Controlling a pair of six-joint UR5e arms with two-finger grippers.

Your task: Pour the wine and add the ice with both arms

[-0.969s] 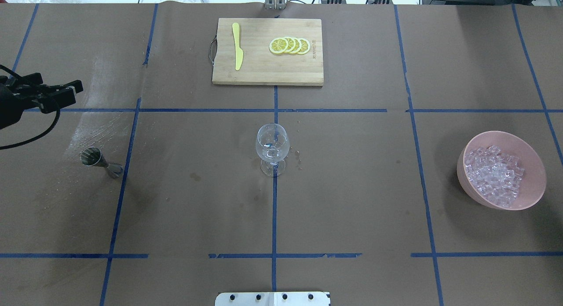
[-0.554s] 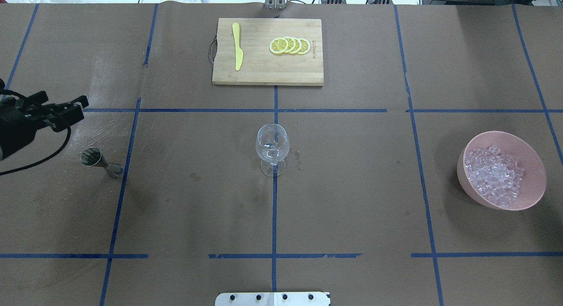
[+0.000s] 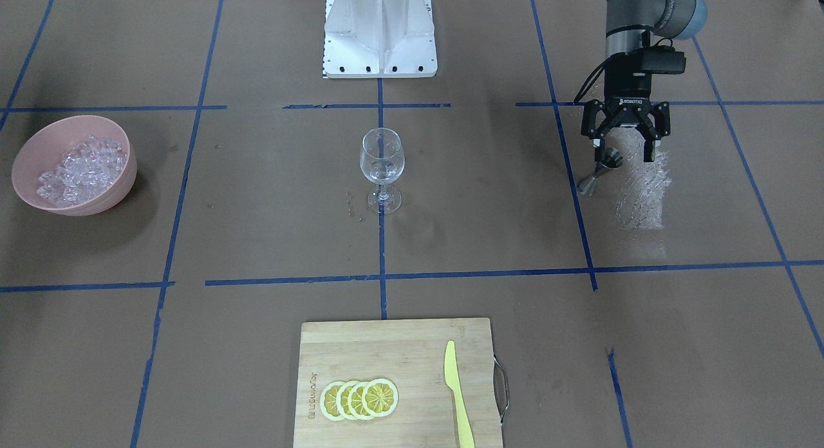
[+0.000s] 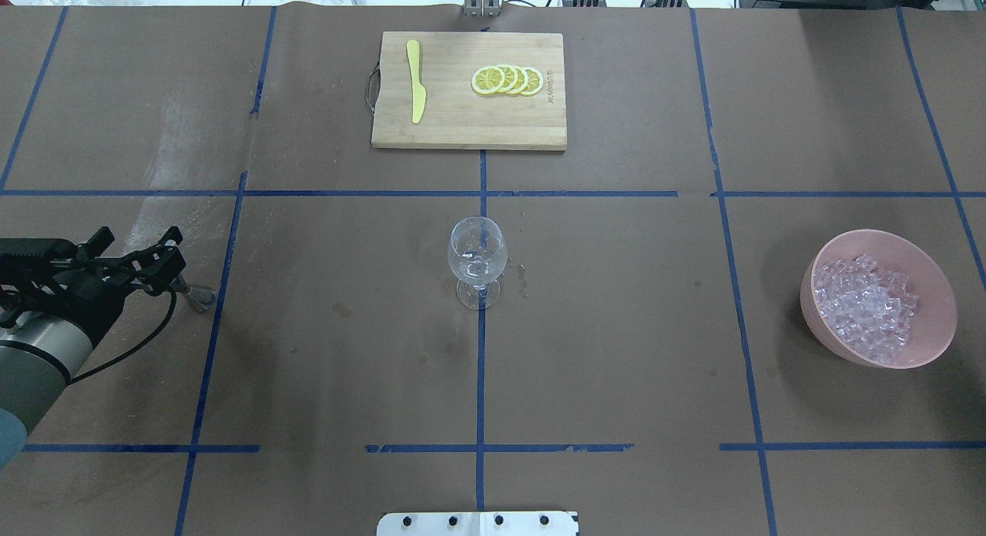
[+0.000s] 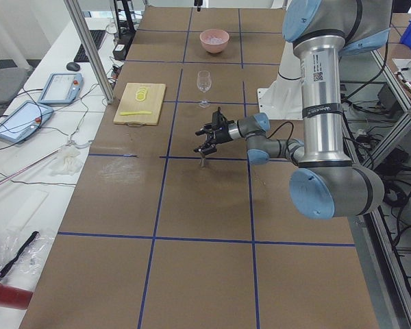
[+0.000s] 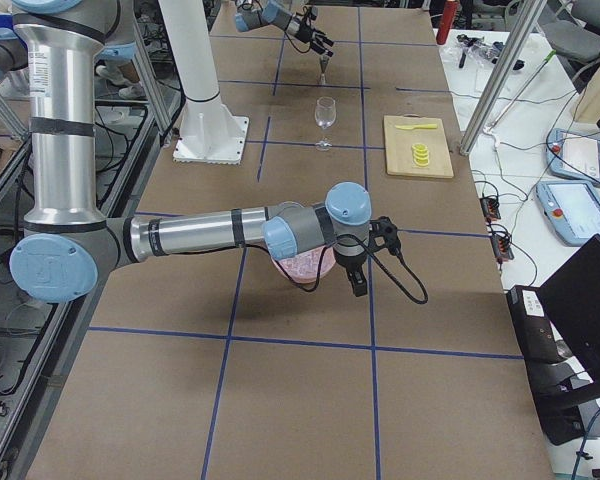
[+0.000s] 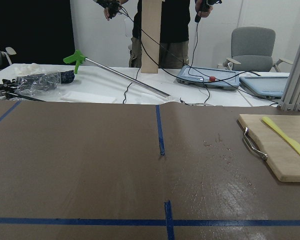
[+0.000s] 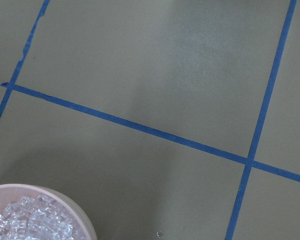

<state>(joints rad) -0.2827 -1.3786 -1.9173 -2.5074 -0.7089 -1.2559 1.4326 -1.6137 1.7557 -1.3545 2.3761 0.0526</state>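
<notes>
The jigger should next be held by its narrow middle (image 3: 599, 169) with my left gripper, because the jigger's foot (image 3: 588, 185) spreads outward in a sloping cone.
My left gripper (image 3: 623, 149) is open and hangs just over a small metal jigger (image 3: 602, 167) at the table's left side. In the overhead view the gripper (image 4: 139, 241) covers the jigger's cup; only its foot (image 4: 202, 295) shows. A clear stemmed wine glass (image 4: 477, 259) stands upright at the table's centre. The ice (image 4: 866, 305) is heaped in a pink bowl (image 4: 936, 289) at the right. My right gripper (image 6: 360, 280) shows in the exterior right view, beside the bowl, and at the top edge of the exterior left view. The right wrist view shows the ice (image 8: 25, 222).
A wooden cutting board (image 4: 462, 128) lies at the far middle with lemon slices (image 4: 507, 80) and a yellow knife (image 4: 416, 82). A whitish wet smear (image 3: 644, 184) marks the paper beside the jigger. The white pedestal (image 3: 380, 29) stands at the robot's side.
My left gripper has moved from behind the jigger toward the robot's side and now hangs over it, hiding its cup in the overhead view. Glass and bowl have not moved.
</notes>
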